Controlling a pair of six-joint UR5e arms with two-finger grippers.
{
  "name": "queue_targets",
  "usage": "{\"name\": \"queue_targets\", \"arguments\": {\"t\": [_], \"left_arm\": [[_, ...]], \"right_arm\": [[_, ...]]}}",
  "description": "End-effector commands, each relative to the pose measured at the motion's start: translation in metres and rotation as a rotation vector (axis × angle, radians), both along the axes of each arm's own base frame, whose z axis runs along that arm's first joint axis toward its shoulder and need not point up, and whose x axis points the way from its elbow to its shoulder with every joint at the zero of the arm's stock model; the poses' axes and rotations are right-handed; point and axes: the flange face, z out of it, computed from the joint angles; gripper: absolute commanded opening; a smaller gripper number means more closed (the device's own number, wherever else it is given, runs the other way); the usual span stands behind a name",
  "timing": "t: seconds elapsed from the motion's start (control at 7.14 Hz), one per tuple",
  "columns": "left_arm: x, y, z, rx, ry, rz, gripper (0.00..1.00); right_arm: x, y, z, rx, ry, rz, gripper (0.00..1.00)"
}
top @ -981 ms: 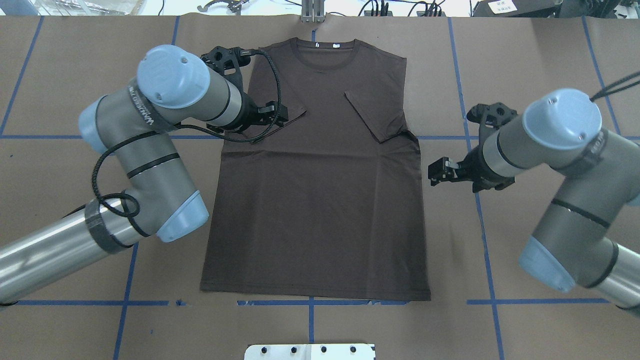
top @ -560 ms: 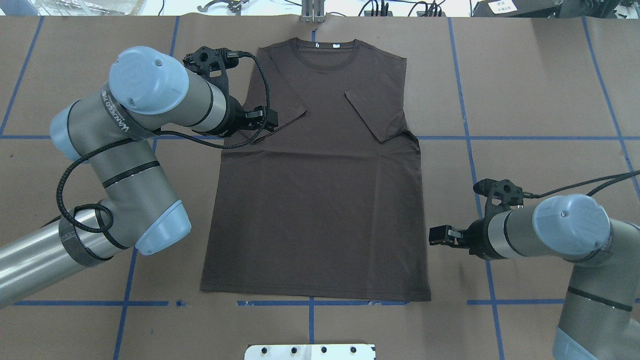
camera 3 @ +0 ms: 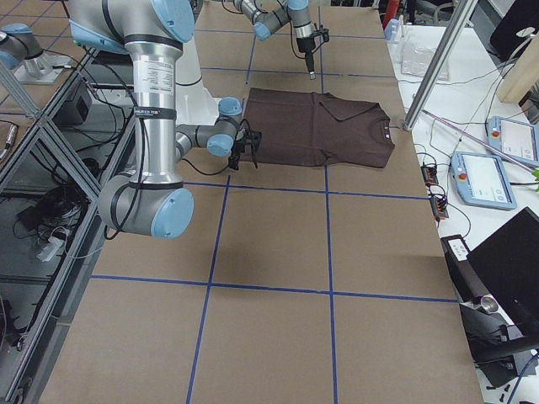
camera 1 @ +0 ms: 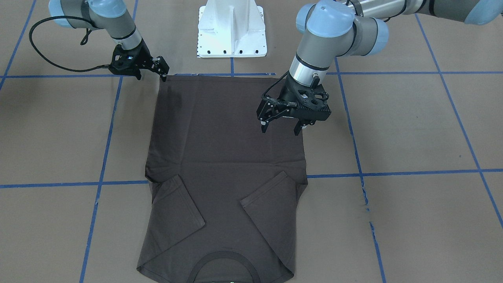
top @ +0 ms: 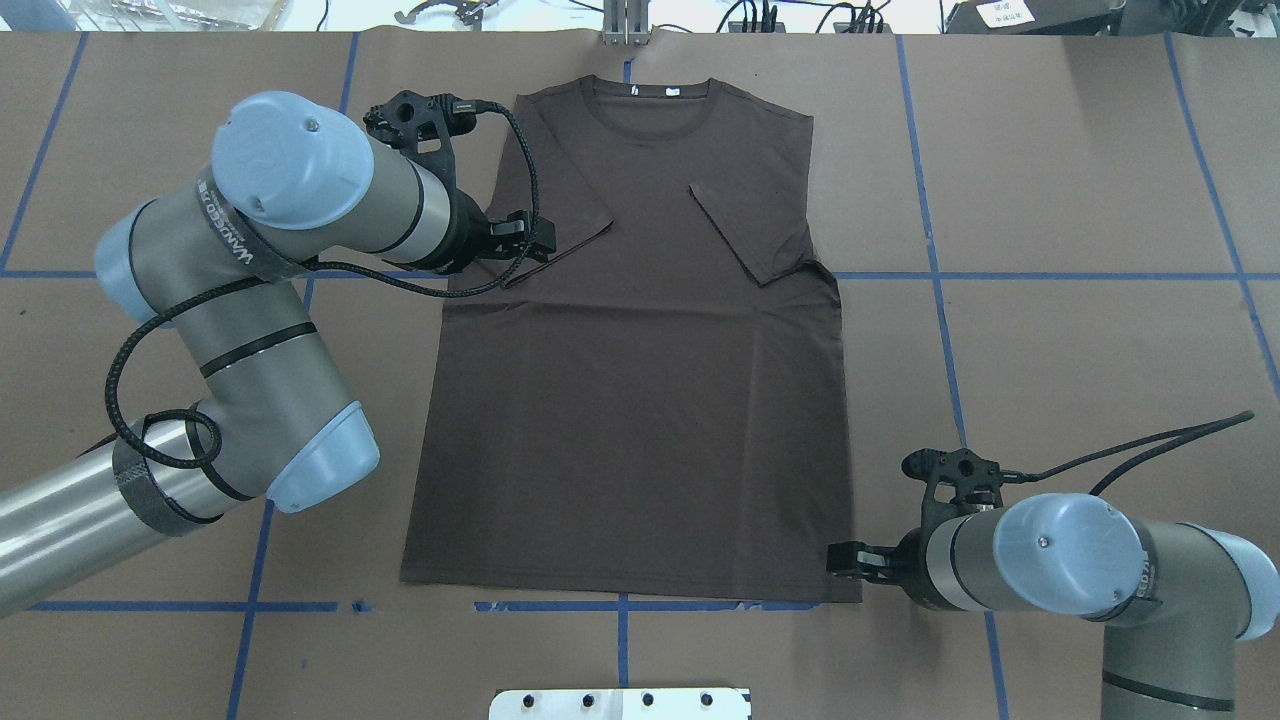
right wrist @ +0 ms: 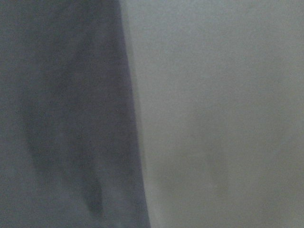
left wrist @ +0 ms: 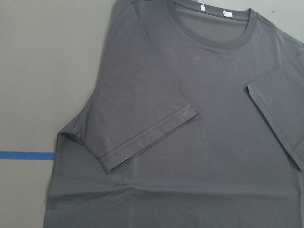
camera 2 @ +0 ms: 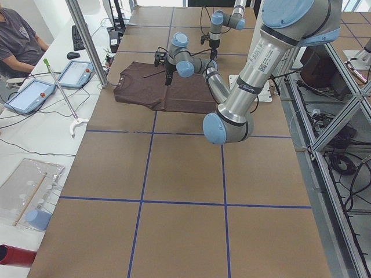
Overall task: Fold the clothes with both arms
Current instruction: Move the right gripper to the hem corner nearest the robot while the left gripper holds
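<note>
The T-shirt's hem corner is still out of reach, as my right gripper's fingers hang by the T-shirt's side edge [camera 1: 304,146] [right wrist: 133,104]. They would miss the corner if I closed now, so I need to first move about 2 cm sideways, in over the T-shirt's corner, and about 1 cm up.
The dark brown T-shirt [top: 640,400] lies flat on the brown table, collar [top: 652,95] far from the robot and both sleeves folded inward over the chest. My left gripper [camera 1: 280,130] hangs open above the shirt's left side edge, just below the folded left sleeve [left wrist: 142,118]; nothing is between its fingers. My right gripper [top: 842,562] sits low at the shirt's near right hem corner [camera 1: 167,78], its fingers apart. The right wrist view shows only the blurred shirt edge [right wrist: 61,118] very close.
The white pedestal base [camera 1: 232,31] stands at the table's near edge, just behind the hem. Blue tape lines [top: 1080,275] cross the brown table cover. A person [camera 2: 17,35] sits beyond the far side with control tablets [camera 2: 35,92].
The right arm swept along the shirt's right edge toward the robot, from sleeve height down to the hem corner. The left gripper drew back slightly leftward, then held still.
</note>
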Motion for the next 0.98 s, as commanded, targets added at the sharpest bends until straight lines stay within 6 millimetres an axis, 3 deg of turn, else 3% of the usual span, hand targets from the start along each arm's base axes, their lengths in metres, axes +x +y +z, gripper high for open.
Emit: {"name": "queue_targets", "arguments": {"t": [0.0, 0.42, 0.56, 0.84], "left_arm": [[-0.0014, -0.0011, 0.0022, -0.001, -0.003, -0.004, 1.0], [-0.0017, -0.0008, 0.0015, 0.0, -0.002, -0.004, 1.0], [-0.0018, -0.0007, 0.0023, 0.0, -0.002, -0.004, 1.0], [-0.0015, -0.001, 0.004, -0.002, -0.004, -0.004, 1.0]], "right_arm": [[-0.0277, 0.0127, -0.018, -0.004, 0.027, -0.033, 1.0], [-0.0287, 0.0122, -0.0133, -0.009, 0.038, -0.036, 0.97], [-0.0287, 0.0117, -0.0128, -0.011, 0.038, -0.037, 0.86], [-0.027, 0.0095, -0.0107, -0.014, 0.04, -0.036, 0.53]]}}
